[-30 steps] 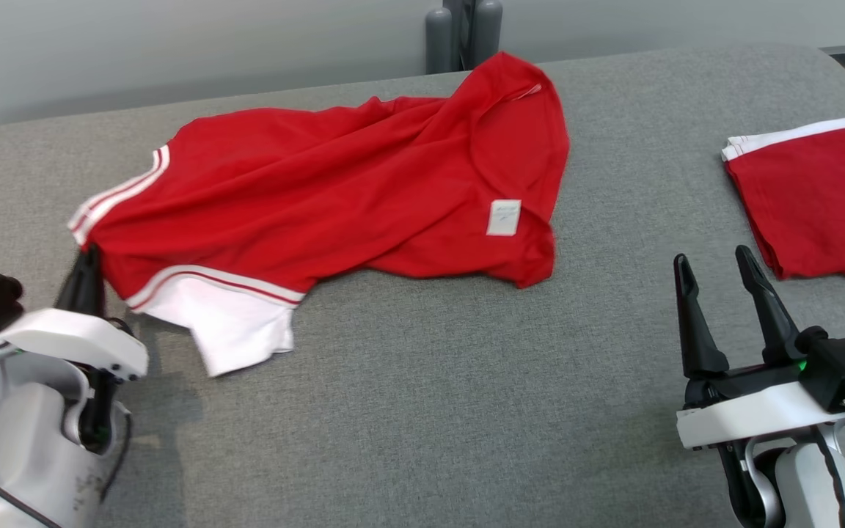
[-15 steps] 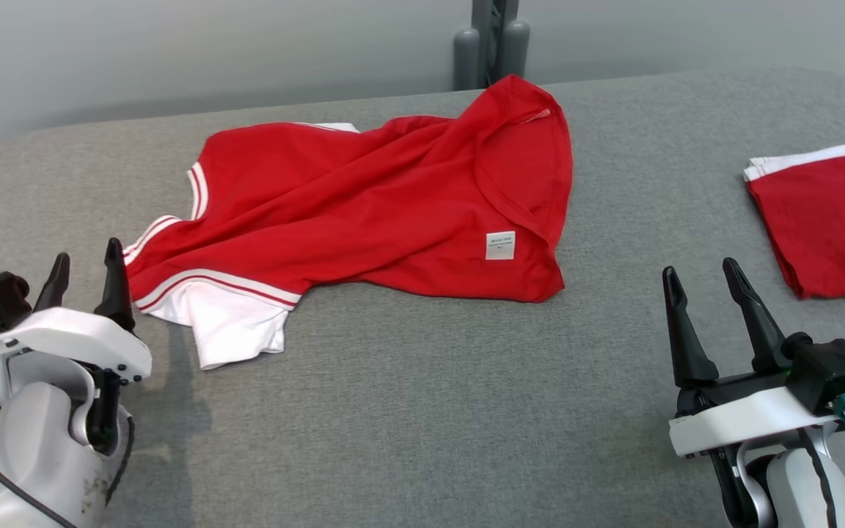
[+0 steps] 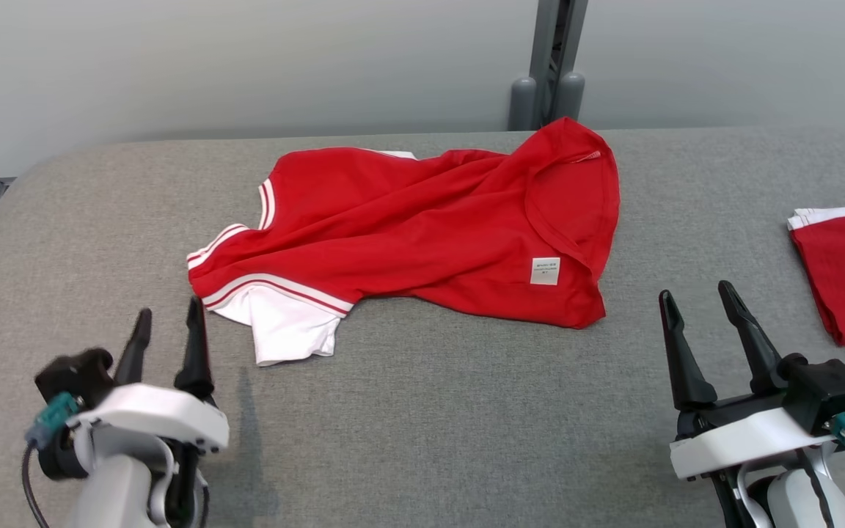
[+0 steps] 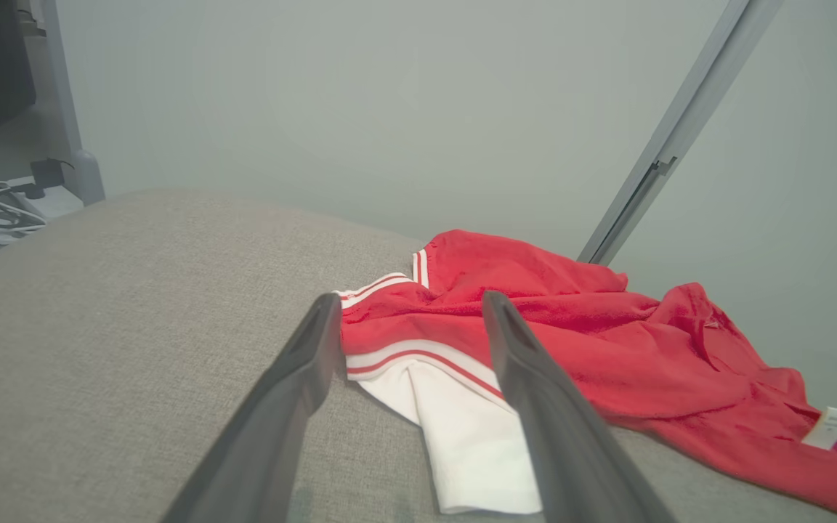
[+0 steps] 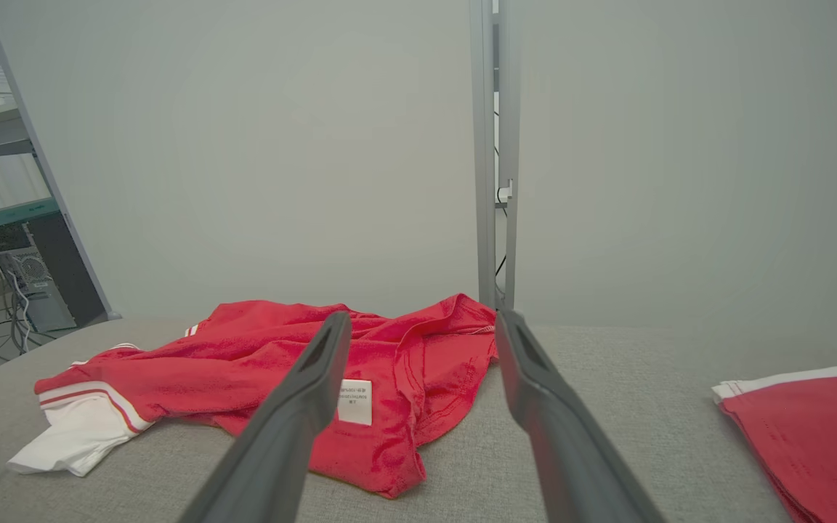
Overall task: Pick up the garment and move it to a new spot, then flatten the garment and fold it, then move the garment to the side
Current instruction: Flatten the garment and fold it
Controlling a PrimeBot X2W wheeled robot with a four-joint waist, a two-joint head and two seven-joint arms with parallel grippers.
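Observation:
My right gripper is to grab the red hem next by its loose corner near the label, since the shirt's body [image 3: 411, 224] [image 5: 232, 366] lies slack and crumpled.
The garment [image 3: 430, 227] is a red shirt with a white striped neckline, white striped sleeve seams and a white sleeve, lying crumpled and loose on the grey padded table [image 3: 422, 425]. It also appears ahead of both wrist cameras, the garment [image 4: 556, 341] and the garment [image 5: 280, 363]. My left gripper [image 3: 168, 326] stands open near the table's front left, a short way in front of the white sleeve [image 3: 283, 334], touching nothing. My right gripper [image 3: 697, 304] is open at the front right, apart from the shirt's hem with its white label [image 3: 544, 270].
A folded red garment with white trim [image 3: 844, 271] lies at the table's right edge. A grey post with two round feet [image 3: 547, 88] rises behind the table against the wall. Shelving and cables [image 5: 4, 276] stand off the table's left end.
My left gripper has opened, let go of the shirt's striped neckline, and drawn back toward me. The released neckline has settled on the table. The head camera has tilted, shifting the whole scene down.

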